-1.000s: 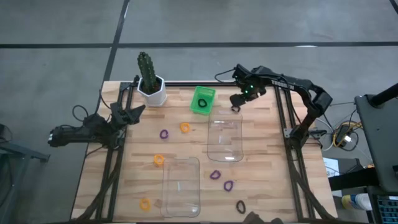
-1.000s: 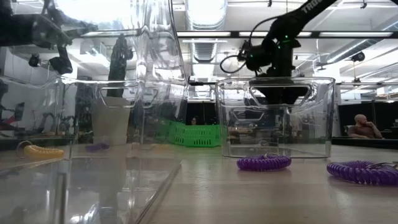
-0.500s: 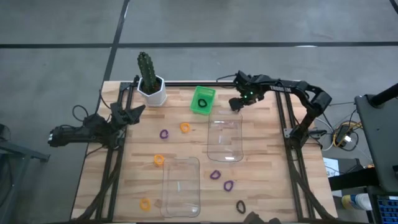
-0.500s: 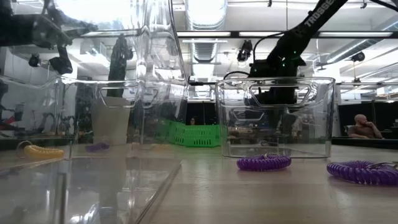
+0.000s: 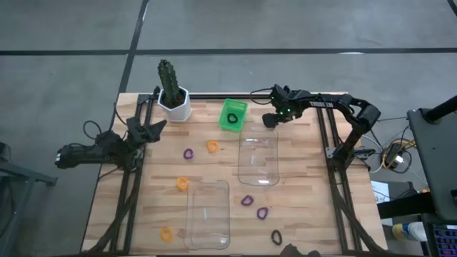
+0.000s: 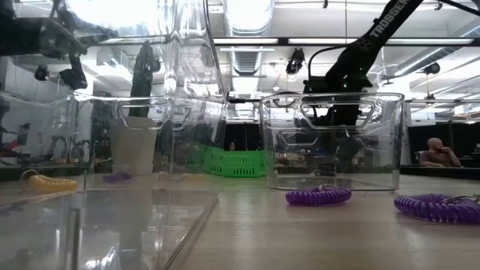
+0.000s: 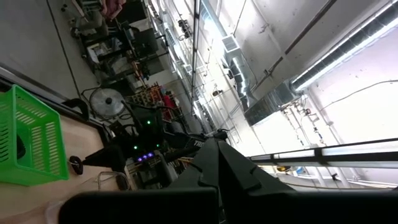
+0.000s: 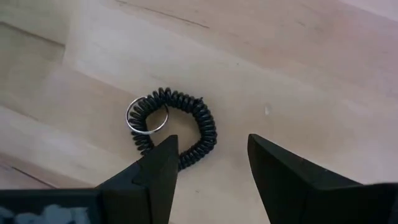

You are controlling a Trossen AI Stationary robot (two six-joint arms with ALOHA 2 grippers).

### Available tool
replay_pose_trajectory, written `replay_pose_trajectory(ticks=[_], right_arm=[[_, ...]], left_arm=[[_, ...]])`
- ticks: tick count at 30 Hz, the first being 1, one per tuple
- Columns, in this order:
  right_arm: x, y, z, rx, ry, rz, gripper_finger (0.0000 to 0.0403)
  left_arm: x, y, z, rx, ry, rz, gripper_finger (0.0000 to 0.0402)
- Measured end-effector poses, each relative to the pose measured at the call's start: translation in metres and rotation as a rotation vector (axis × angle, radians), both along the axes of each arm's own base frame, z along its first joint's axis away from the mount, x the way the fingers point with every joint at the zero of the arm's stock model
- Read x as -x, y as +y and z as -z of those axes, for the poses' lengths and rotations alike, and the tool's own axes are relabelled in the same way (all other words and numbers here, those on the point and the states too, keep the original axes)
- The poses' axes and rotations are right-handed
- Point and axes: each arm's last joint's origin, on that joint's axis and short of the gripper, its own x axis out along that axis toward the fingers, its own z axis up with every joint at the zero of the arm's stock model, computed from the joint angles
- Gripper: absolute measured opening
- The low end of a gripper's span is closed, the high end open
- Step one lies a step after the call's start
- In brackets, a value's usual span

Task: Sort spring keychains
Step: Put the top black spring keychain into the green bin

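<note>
My right gripper grabs the black keychain by its coil [image 8: 208, 127] next, for the green bin.
A black spring keychain [image 8: 177, 127] with a metal ring lies flat on the wood near the table's far edge, right of the green bin [image 5: 233, 114] and just beyond the far clear tray [image 5: 258, 157]. My right gripper [image 8: 211, 149] hangs open just above it, pointing down, and most of the coil shows off to one side of the gap between the fingers. From above, that gripper [image 5: 270, 120] is at the tray's far end. Another black keychain [image 5: 232, 118] lies in the green bin. Orange [image 5: 212, 146] and purple [image 5: 188, 153] keychains lie scattered on the table. My left gripper [image 5: 156, 128] waits shut at the left edge.
A second clear tray [image 5: 208, 213] stands near the front edge. A cactus in a white pot [image 5: 173, 96] stands at the far left. More keychains lie on the table: three orange [image 5: 166, 233], three purple [image 5: 263, 213], one black [image 5: 276, 236]. Bare wood lies right of the far tray.
My right gripper has come down toward the black keychain at the far edge, tipping to point more steeply down and sinking behind the clear tray in the low view. Its fingers have stayed open. The keychains have not moved.
</note>
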Motion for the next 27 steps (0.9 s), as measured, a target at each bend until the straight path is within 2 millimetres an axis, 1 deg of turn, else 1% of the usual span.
replay_pose_trajectory(ticks=[4, 6, 9, 11, 14, 16, 19, 20, 24, 27], right_arm=[[-0.003, -0.003, 0.011, -0.026, 0.023, 0.017, 0.0187], [-0.006, -0.005, 0.014, -0.037, 0.036, 0.018, 0.0187], [-0.008, -0.007, 0.014, -0.045, 0.049, 0.02, 0.0186], [-0.01, -0.008, 0.012, -0.044, 0.052, 0.02, 0.0178], [-0.014, -0.014, 0.009, -0.004, 0.038, 0.012, 0.0142], [-0.015, -0.017, 0.007, 0.013, 0.025, 0.002, 0.0103], [-0.014, -0.018, 0.011, 0.003, 0.044, -0.01, 0.0035], [-0.014, -0.018, 0.012, 0.004, 0.046, -0.016, 0.0024], [-0.013, -0.019, 0.012, -0.001, 0.051, -0.022, 0.0015], [-0.013, -0.019, 0.006, -0.006, 0.059, -0.03, 0.0011]], left_arm=[[0.0, 0.0, 0.0, 0.002, 0.0, -0.006, 0.0], [0.0, 0.0, 0.0, 0.004, -0.001, -0.006, 0.0], [0.0, 0.0, 0.0, 0.022, -0.012, -0.001, 0.0], [0.0, 0.0, 0.0, 0.026, -0.015, 0.0, 0.0], [0.0, 0.0, 0.0, 0.028, -0.016, 0.0, 0.0], [0.0, 0.0, 0.0, 0.028, -0.016, 0.0, 0.0], [0.0, 0.0, 0.0, 0.028, -0.016, -0.001, 0.0], [0.0, 0.0, 0.0, 0.028, -0.017, -0.001, 0.0], [0.0, 0.0, 0.0, 0.028, -0.017, -0.001, 0.0], [0.0, 0.0, 0.0, 0.028, -0.017, -0.001, 0.0]])
